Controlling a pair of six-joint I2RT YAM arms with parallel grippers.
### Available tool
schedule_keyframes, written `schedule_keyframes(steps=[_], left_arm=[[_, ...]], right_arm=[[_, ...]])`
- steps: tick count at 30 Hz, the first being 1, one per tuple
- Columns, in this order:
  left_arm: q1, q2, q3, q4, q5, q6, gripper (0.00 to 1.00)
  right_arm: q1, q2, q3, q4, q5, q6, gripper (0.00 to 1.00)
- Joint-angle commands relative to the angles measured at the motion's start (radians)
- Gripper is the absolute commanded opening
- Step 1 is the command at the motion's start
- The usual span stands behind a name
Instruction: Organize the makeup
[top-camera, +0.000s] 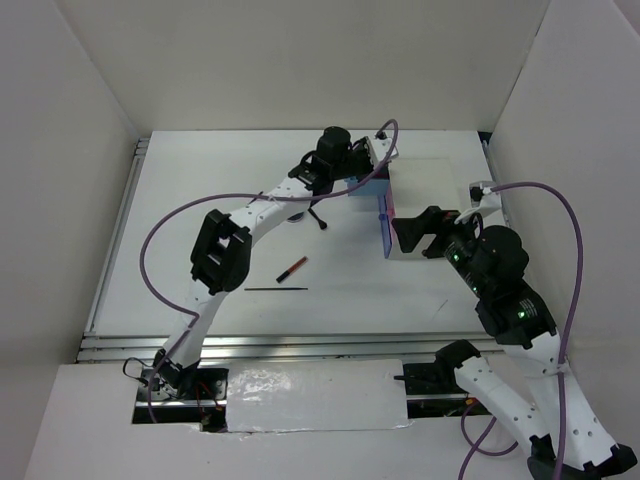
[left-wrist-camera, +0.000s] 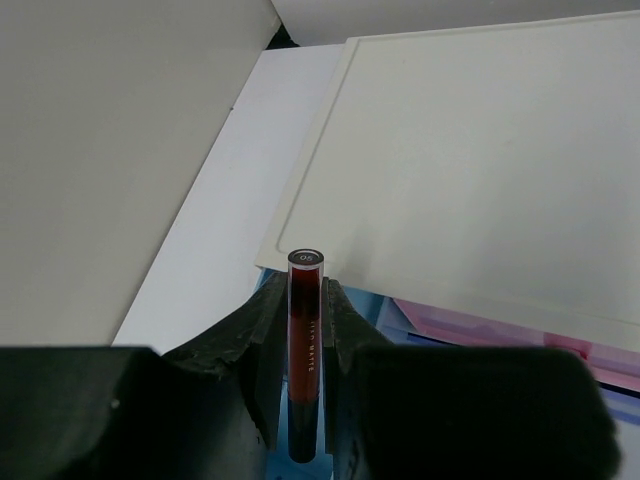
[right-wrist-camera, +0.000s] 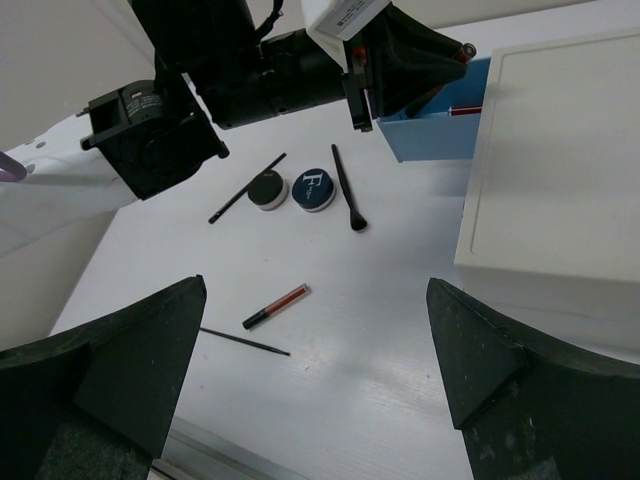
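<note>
I should release the red-and-black stick from my left gripper now, because the blue drawer shows along both sides of the stick and under its black end.
My left gripper (left-wrist-camera: 305, 288) is shut on a red-and-black stick (left-wrist-camera: 304, 330), held above the open blue drawer (left-wrist-camera: 398, 322) of the white box (left-wrist-camera: 480, 170). In the top view this gripper (top-camera: 372, 168) is at the box's far end. My right gripper (right-wrist-camera: 315, 345) is open and empty above the table, beside the box (right-wrist-camera: 555, 160). On the table lie a black compact (right-wrist-camera: 267, 190), a blue-topped compact (right-wrist-camera: 314, 189), a brush (right-wrist-camera: 346, 188), a pencil (right-wrist-camera: 247, 188), another red-and-black stick (right-wrist-camera: 276, 306) and a thin black pencil (right-wrist-camera: 245, 341). One more red stick (right-wrist-camera: 465, 110) lies in the drawer.
White walls stand around the table on the left, back and right. The left arm (top-camera: 250, 215) reaches across the middle of the table. A purple cable (top-camera: 160, 225) loops over the left side. The table's metal front rail (top-camera: 280, 345) runs along the near edge.
</note>
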Motion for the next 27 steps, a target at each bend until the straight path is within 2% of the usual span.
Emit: schedule_keyframes(steps=[1,2,3,8,9,10,11,14,18,19,22,26,27], left_arm=[[0.01,0.006,0.028,0.067,0.011,0.026,0.01],[0.012,0.007,0.023,0.069,0.011,0.023,0.02],[0.014,0.007,0.02,0.072,0.002,0.015,0.09],[0.014,-0.002,-0.041,0.1,-0.01,0.016,0.28],[0.014,-0.006,-0.05,0.109,-0.018,0.01,0.38],[0.012,-0.019,-0.064,0.117,-0.024,0.009,0.44],[0.014,-0.025,-0.069,0.121,-0.025,0.004,0.56],[0.014,-0.069,-0.095,0.15,-0.039,-0.017,0.8],[0.012,-0.187,-0.158,0.241,-0.096,-0.083,0.91],[0.014,-0.215,-0.193,0.264,-0.145,-0.108,0.99],[0.014,-0.331,-0.271,0.316,-0.253,-0.216,0.99],[0.014,-0.509,-0.386,0.284,-0.358,-0.293,0.99],[0.014,-0.535,-0.421,0.229,-0.381,-0.306,0.99]], right_arm=[[0.008,0.007,0.012,0.031,-0.002,-0.015,0.99],[0.007,0.007,0.012,0.033,-0.001,-0.015,0.99],[0.008,0.009,0.012,0.033,-0.001,-0.015,0.99],[0.008,0.016,0.014,0.033,0.001,-0.015,0.99],[0.008,0.016,0.012,0.034,0.001,-0.013,0.99],[0.008,0.02,0.012,0.033,-0.001,-0.013,0.99],[0.008,0.021,0.015,0.034,-0.001,-0.013,0.99],[0.008,0.027,0.021,0.031,-0.002,-0.016,0.99],[0.008,0.029,0.024,0.028,0.005,-0.018,0.99],[0.008,0.029,0.026,0.027,0.007,-0.018,0.99],[0.008,0.024,0.024,0.027,0.011,-0.018,0.99],[0.008,0.023,0.024,0.025,0.011,-0.018,0.99],[0.008,0.021,0.024,0.025,0.011,-0.018,0.99]])
